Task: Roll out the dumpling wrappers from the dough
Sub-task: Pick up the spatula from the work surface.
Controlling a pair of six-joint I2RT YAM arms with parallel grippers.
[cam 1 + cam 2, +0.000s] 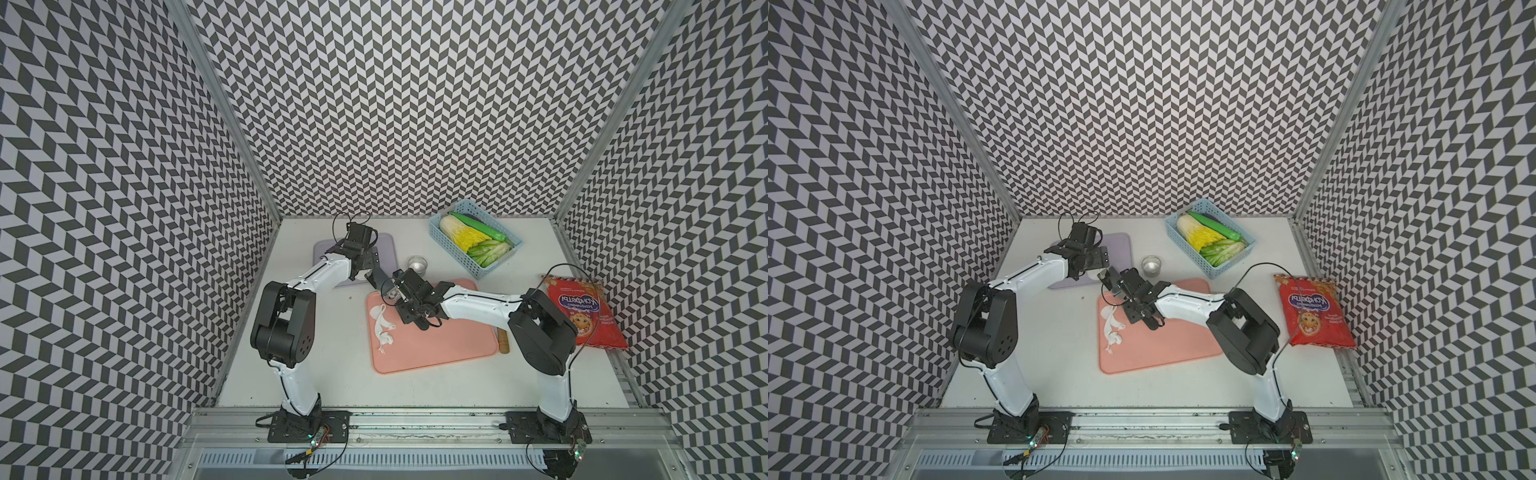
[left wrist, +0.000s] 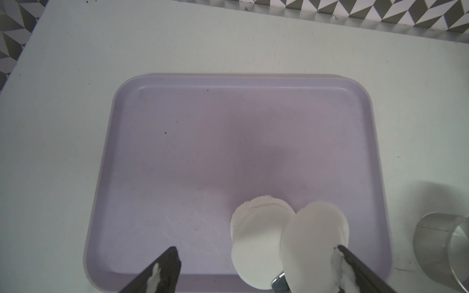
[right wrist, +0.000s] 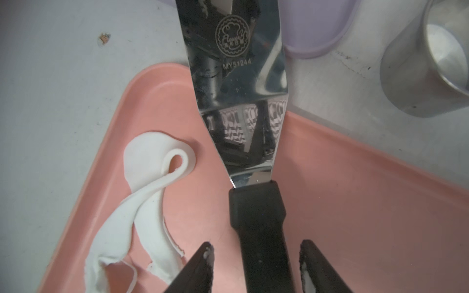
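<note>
My right gripper grabs both sides of the spatula's black handle (image 3: 258, 223) next, to slide the blade from under the wrapper.
At least three dumpling wrappers, some overlapping, show in the left wrist view. One (image 2: 256, 241) lies flat on the purple tray (image 2: 203, 152). Another sits tilted over the spatula's metal tip (image 2: 279, 282), against one left finger (image 2: 355, 269). My left gripper (image 2: 256, 248) hangs wide open above them, holding nothing. Ragged dough (image 3: 142, 203) lies at the left end of the pink board (image 1: 449, 345). My right gripper (image 3: 256, 243) straddles the spatula's black handle (image 3: 258, 223) with a gap on each side. The blade (image 3: 238, 76) reaches to the purple tray.
A metal ring cup (image 1: 417, 264) stands between the tray and the board. A blue basket (image 1: 453, 253) of vegetables is at the back right, a red snack bag (image 1: 582, 311) at the right, and a wooden rolling pin (image 1: 503, 341) lies beside the board's right edge.
</note>
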